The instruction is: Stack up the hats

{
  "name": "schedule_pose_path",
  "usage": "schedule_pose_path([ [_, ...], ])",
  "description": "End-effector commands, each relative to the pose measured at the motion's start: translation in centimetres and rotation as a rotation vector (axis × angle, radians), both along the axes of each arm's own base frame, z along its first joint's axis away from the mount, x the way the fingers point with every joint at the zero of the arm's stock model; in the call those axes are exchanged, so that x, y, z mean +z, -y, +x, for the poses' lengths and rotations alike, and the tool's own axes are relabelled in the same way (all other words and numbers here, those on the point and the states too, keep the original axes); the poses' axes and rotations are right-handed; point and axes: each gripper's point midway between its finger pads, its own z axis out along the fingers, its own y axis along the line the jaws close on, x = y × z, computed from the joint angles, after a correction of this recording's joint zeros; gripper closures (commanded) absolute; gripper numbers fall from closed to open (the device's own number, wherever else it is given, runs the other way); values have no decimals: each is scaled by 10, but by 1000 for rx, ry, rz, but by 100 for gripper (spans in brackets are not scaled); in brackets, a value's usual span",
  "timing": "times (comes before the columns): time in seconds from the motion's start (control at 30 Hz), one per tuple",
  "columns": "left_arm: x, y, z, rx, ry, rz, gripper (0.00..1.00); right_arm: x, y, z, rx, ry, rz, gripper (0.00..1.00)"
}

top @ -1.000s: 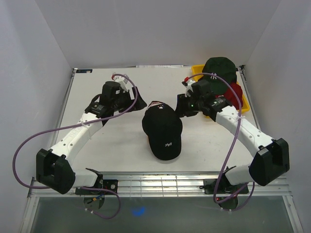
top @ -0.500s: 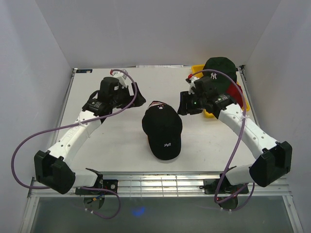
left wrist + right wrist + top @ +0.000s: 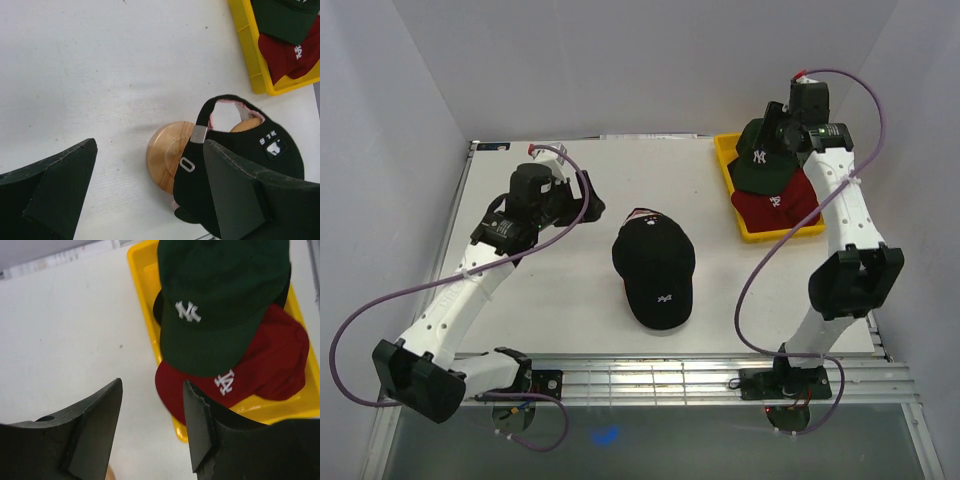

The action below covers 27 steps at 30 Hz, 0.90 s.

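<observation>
My right gripper grabs the dark green cap's top front logo (image 3: 760,157) next, to stack the cap over the black cap (image 3: 655,268).
A black cap (image 3: 655,268) sits mid-table over a round wooden stand (image 3: 167,155). A pink cap's rim (image 3: 227,104) shows under the black cap (image 3: 250,150). A dark green cap (image 3: 765,160) lies on a red cap (image 3: 778,203) in a yellow tray (image 3: 760,232). My left gripper (image 3: 588,200) is open and empty, left of the black cap; in its wrist view the gripper (image 3: 150,190) frames the stand. My right gripper (image 3: 772,135) is open and empty, raised over the green cap (image 3: 220,305) and red cap (image 3: 250,375). In its wrist view the gripper (image 3: 152,425) is well above the table.
The yellow tray (image 3: 145,295) stands at the table's back right corner, near the right wall; it also shows in the left wrist view (image 3: 245,45). White walls enclose the table on three sides. A metal rail runs along the near edge.
My right arm has swung up and back from beside the black cap to above the tray. My left gripper has drawn back to the left, away from the black cap.
</observation>
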Motion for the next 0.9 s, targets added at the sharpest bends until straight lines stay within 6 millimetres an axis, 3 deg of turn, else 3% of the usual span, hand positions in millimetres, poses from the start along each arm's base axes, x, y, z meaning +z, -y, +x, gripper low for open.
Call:
schedule_pose_path([
  [0.0,-12,-12,-19,17,-19,27,2,-2,27,44,-115,17,-78,43],
  [0.03,-14,-14,-22,19,-22,29,2,-8,29,66,-125,16,-84,43],
  [0.13,-22,-21,-33,20,-33,44,2,-23,38,101,-158,13,-103,43],
  [0.23,-26,-28,-42,26,-39,63,2,-42,41,117,-181,-14,-109,36],
  [0.3,-26,-32,-48,34,-33,68,2,-56,43,117,-201,-43,-117,34],
  [0.33,-28,-36,-50,44,-35,76,2,-54,43,120,-202,-21,-110,34],
  [0.37,-29,-38,-52,46,-30,83,2,-74,44,116,-203,-58,-120,33],
  [0.6,-58,-53,-66,84,-62,126,2,-105,51,120,-217,-93,-162,27],
  [0.7,-67,-53,-68,86,-74,121,2,-107,53,124,-220,-93,-163,35],
  [0.8,-75,-54,-70,88,-79,119,2,-106,55,126,-224,-87,-160,52],
  [0.83,-76,-54,-70,88,-81,120,2,-104,55,126,-224,-81,-160,64],
  [0.87,-80,-55,-72,91,-85,124,2,-102,56,127,-226,-77,-159,69],
])
